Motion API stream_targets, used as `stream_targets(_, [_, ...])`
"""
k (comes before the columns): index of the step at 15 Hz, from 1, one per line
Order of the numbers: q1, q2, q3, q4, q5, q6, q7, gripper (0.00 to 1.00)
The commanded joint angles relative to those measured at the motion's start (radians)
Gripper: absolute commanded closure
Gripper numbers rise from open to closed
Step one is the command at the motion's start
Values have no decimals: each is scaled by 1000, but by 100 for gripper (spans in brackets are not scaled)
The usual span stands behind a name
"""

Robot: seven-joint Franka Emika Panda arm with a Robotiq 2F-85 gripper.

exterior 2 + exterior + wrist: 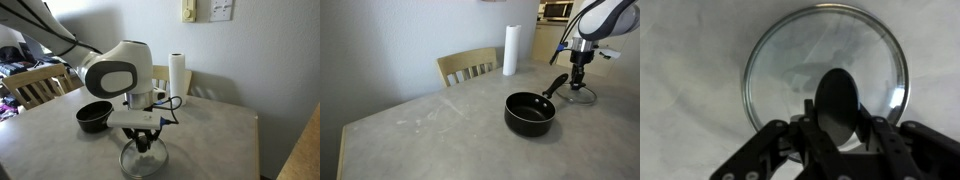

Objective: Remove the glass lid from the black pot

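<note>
My gripper is ready to open, because the rim of the glass lid (582, 96) is low over flat, empty surface, so the lid would rest on the tabletop.
The black pot (530, 112) stands uncovered on the table with its long handle pointing away; it also shows in an exterior view (94, 115). The glass lid (582, 96) is apart from the pot, low at the table surface beyond the handle's end, and shows in another exterior view (143, 161). In the wrist view the lid's metal rim (750, 75) rings the picture and its black knob (843, 100) sits between my fingers. My gripper (580, 80) (143, 143) (843, 128) is straight above the lid, shut on the knob.
A tall white paper-towel roll (510, 50) (178, 73) stands at the table's far side. A wooden chair (468, 68) is pushed against the table edge; another chair (35, 85) shows behind the arm. The table edge (255, 140) is well away from the lid.
</note>
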Motion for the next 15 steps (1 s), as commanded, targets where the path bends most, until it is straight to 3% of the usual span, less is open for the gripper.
stream_targets(1, [-16,17,11,12,-1,32,-13,86])
stream_targets(6, [-17,29,9,14,-5,47,-10,86])
stream_targets(8, [-16,22,8,11,-12,43,-13,36])
stream_targets(10, [-14,13,4,7,-20,42,-14,29])
stream_targets(14, [-25,-38,5,-13,-20,15,-30,1])
stream_targets(15, [-29,-63,7,-23,-17,-1,-42,0])
